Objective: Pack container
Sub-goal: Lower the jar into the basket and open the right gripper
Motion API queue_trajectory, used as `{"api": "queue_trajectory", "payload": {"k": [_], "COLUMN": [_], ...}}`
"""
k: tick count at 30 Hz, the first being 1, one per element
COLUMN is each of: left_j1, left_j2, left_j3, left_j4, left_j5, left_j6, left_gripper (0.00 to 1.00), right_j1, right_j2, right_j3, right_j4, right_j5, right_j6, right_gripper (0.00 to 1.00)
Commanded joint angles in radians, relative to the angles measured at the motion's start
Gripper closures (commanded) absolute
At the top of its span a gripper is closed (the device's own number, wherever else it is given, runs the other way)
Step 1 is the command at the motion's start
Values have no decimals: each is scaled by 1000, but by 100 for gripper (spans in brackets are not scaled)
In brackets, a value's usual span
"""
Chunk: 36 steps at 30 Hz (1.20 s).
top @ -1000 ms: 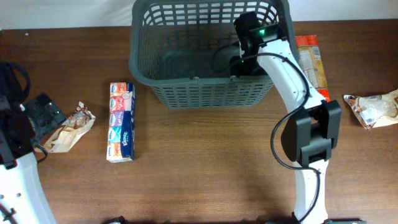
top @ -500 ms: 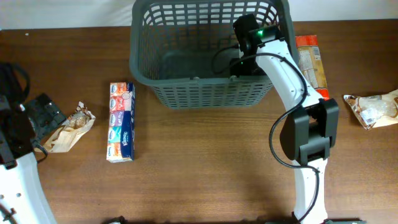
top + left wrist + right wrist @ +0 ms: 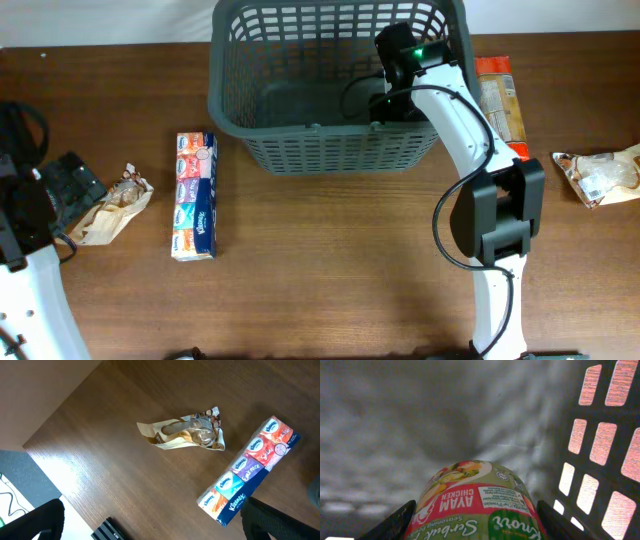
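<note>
My right gripper holds the chicken seasoning jar inside the basket and needs to release it now. The jar would drop onto the basket's grey bottom.
The container, a large dark grey slotted basket, stands at the back middle of the table. My right gripper reaches down inside it near its right wall. In the right wrist view this gripper is shut on a green and red chicken seasoning jar, one finger on each side. The jar hangs over the basket's grey floor, close to the lattice wall. Far left, my left gripper stands open with nothing in it.
A multicoloured tissue pack lies left of the basket. A crumpled brown snack wrapper lies beside the left gripper. Right of the basket lie an orange packet and a brown and white bag.
The right arm has shifted slightly inside the basket with the jar held, then stayed still. The left arm has not moved.
</note>
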Motion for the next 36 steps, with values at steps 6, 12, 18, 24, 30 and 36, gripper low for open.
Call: {"api": "queue_trajectory", "payload": {"k": [6, 12, 18, 24, 30, 36], "left_j1": [7, 7, 7, 7, 7, 7], "left_j2": [4, 4, 4, 4, 4, 4], "left_j3": [3, 3, 3, 3, 3, 3], "left_j4": [-2, -2, -2, -2, -2, -1], "left_j5": [3, 3, 3, 3, 3, 3], "left_j6": [-10, -10, -10, -10, -10, -10], "left_gripper": [1, 1, 1, 1, 1, 1], "right_j1": [3, 3, 3, 3, 3, 3], "right_j2": [3, 3, 3, 3, 3, 2], "right_j3": [-3, -3, -3, -3, 8, 233], "right_j4": [0, 0, 0, 0, 6, -63], "right_j5": [-3, -2, -2, -3, -3, -3], "right_j6": [-4, -4, -4, -4, -10, -16], "right_gripper": [60, 46, 24, 1, 1, 1]}}
